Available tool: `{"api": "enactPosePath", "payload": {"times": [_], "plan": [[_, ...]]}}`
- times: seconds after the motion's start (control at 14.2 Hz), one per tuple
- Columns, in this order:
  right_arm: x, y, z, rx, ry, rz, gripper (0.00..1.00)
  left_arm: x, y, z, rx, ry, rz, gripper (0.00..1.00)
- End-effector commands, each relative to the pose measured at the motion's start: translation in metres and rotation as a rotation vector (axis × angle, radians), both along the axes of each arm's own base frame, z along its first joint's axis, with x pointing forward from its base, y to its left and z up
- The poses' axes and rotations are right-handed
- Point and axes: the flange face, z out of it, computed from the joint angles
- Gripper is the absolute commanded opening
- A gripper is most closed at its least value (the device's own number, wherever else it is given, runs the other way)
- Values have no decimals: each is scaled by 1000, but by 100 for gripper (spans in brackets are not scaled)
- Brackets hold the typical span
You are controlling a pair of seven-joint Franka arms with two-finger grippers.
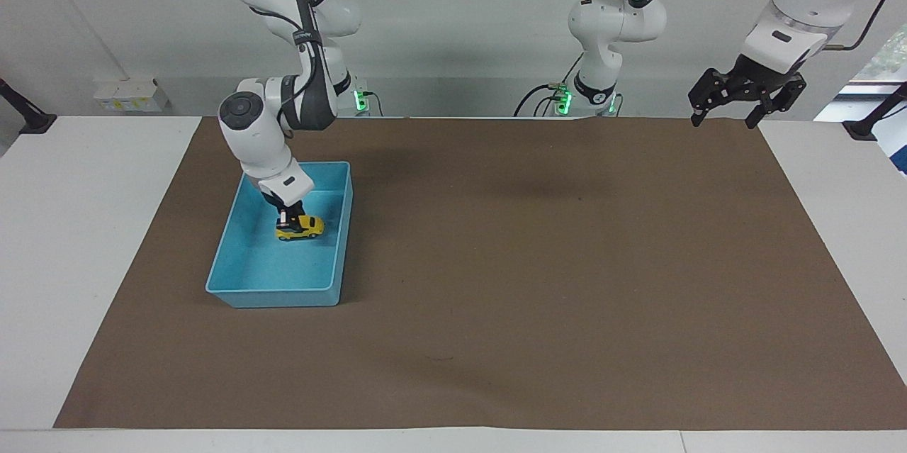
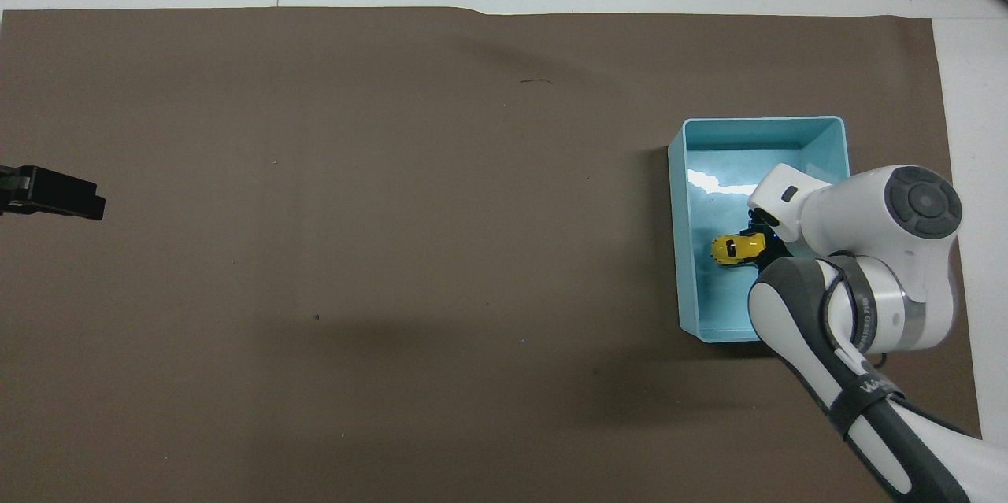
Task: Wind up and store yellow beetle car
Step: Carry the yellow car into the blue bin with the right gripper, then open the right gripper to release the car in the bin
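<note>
My right gripper should release the car now: the yellow car [image 2: 737,249] is inside the bin's rim, low over the bin's bottom, so it would rest in the light blue bin [image 2: 680,267].
The yellow beetle car [image 1: 302,227] [image 2: 735,249] is down inside the light blue bin [image 1: 276,291] [image 2: 680,267], low over its floor and about halfway along it. I cannot tell whether its wheels touch the floor. My right gripper [image 1: 289,219] [image 2: 764,245] reaches down into the bin and is shut on the car's end toward the right arm's end of the table. My left gripper [image 1: 744,104] [image 2: 52,199] hangs open and holds nothing, raised over the mat's edge at the left arm's end, where the arm waits.
A brown mat [image 1: 538,261] [image 2: 394,251] covers most of the white table [image 1: 85,226]. The bin stands on the mat toward the right arm's end. The right arm's elbow and forearm [image 2: 866,306] overhang the bin's nearer corner.
</note>
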Motion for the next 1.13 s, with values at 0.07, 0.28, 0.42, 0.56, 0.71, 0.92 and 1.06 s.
{"api": "enactPosePath", "payload": {"times": [0.07, 0.28, 0.42, 0.56, 0.71, 0.92, 1.06], "plan": [[0, -1, 3, -4, -18, 8, 91, -1, 1, 3, 15, 7, 11, 100], [5, -6, 4, 10, -10, -23, 100, -1, 1, 3, 15, 7, 11, 100], [16, -3, 18, 11, -22, -44, 100, -1, 1, 3, 15, 7, 11, 100], [25, 1, 52, 11, -33, -60, 100, -1, 1, 3, 15, 7, 11, 100], [38, -5, 85, 9, -21, -116, 100, -1, 1, 3, 15, 7, 11, 100], [45, -18, 125, 29, -17, -234, 100, -1, 1, 3, 13, 7, 11, 100], [51, -22, 163, 35, -29, -316, 100, -1, 1, 3, 15, 7, 11, 100]]}}
